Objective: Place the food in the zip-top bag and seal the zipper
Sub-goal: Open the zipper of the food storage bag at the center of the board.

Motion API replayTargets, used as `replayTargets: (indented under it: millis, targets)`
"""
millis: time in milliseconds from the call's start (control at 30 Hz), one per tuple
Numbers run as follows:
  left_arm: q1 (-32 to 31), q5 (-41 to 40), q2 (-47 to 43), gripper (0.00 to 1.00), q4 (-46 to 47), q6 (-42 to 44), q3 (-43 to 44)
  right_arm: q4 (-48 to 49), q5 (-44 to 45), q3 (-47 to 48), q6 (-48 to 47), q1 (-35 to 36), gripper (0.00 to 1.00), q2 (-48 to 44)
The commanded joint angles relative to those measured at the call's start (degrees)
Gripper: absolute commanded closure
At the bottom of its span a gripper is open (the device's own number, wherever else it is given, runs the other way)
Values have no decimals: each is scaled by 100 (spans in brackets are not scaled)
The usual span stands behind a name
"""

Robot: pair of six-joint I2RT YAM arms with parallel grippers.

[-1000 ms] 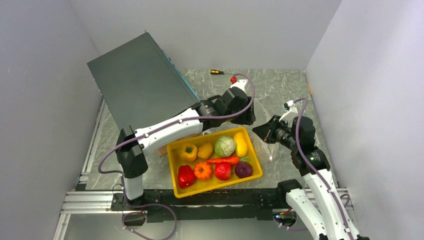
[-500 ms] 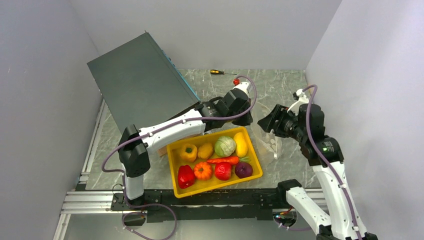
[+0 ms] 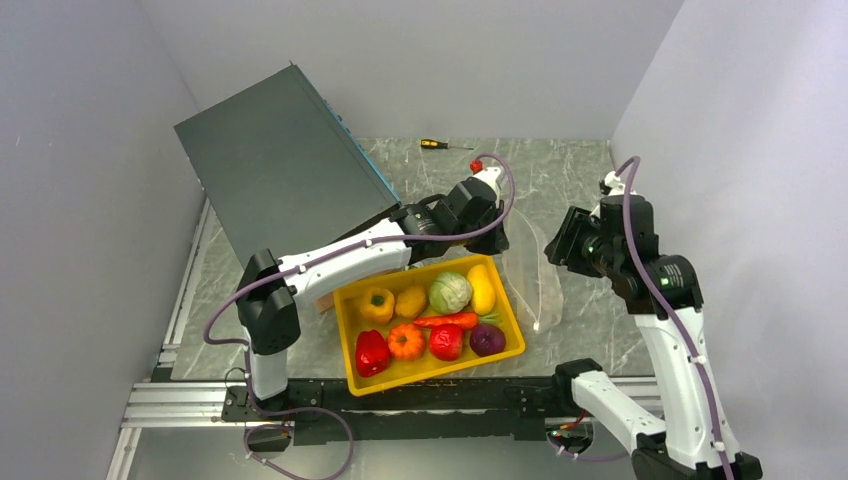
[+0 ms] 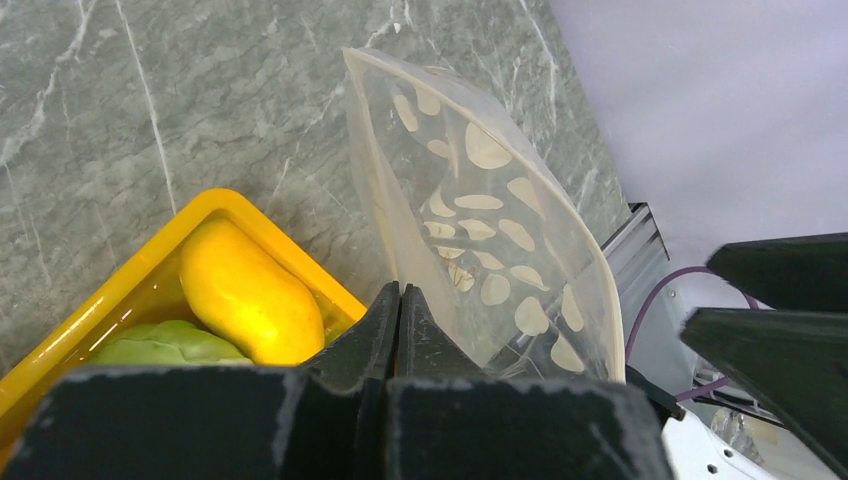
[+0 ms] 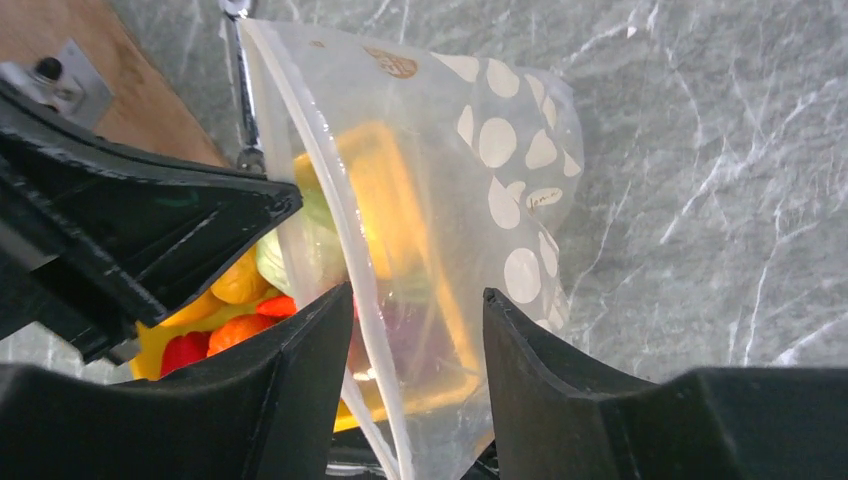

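My right gripper grabs the zip-top bag's zipper edge farther from the tray next, to keep the bag's opening open for placing food.
The zip-top bag (image 3: 527, 275) is clear with white dots and hangs just right of the yellow tray (image 3: 343, 325). My left gripper (image 3: 496, 240) is shut on its edge, fingers pressed together (image 4: 398, 300) on the plastic (image 4: 480, 220). My right gripper (image 3: 562, 245) stands open to the right of the bag. In the right wrist view the bag (image 5: 470, 190) and its white zipper (image 5: 300, 165) show between the spread jaws (image 5: 416, 295); whether they touch, I cannot tell. The food lies in the tray: cabbage (image 3: 450, 292), yellow pepper (image 3: 377, 303), pumpkin (image 3: 406, 341), tomato (image 3: 446, 341), onion (image 3: 487, 339), carrot (image 3: 447, 321).
A large dark grey box (image 3: 280, 160) leans at the back left. A screwdriver (image 3: 433, 144) lies near the back wall. The right wall stands close behind my right arm. A wooden block (image 3: 325, 297) sits by the tray's left corner.
My left gripper has shut on the bag's edge. My right gripper has opened, let the bag go and drawn back to the right. The bag now hangs from the left gripper.
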Motion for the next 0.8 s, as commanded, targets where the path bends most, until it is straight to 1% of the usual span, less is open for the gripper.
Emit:
replayTargets:
  millis: [0, 100, 233, 400, 533, 667, 767]
  targets:
    - [-7, 90, -280, 100, 221, 0, 164, -132, -60, -91, -136, 8, 48, 48]
    - [-11, 183, -198, 100, 217, -8, 243, -59, -247, -49, -141, 7, 45, -9]
    - [-6, 243, -75, 100, 122, -34, 411, -44, -115, -74, -194, 5, 40, -33]
    - [-8, 278, -54, 100, 161, -113, 440, -91, 3, -167, -150, 116, 40, 160]
    - [-11, 309, -3, 100, 152, -144, 502, 10, 143, -135, -37, 378, 40, 185]
    - [-13, 338, 108, 100, 70, -161, 632, -64, 652, -115, 67, 744, 40, 372]
    - [-9, 403, 152, 100, 38, -171, 697, -382, 1656, -64, 274, 1178, 43, 572]
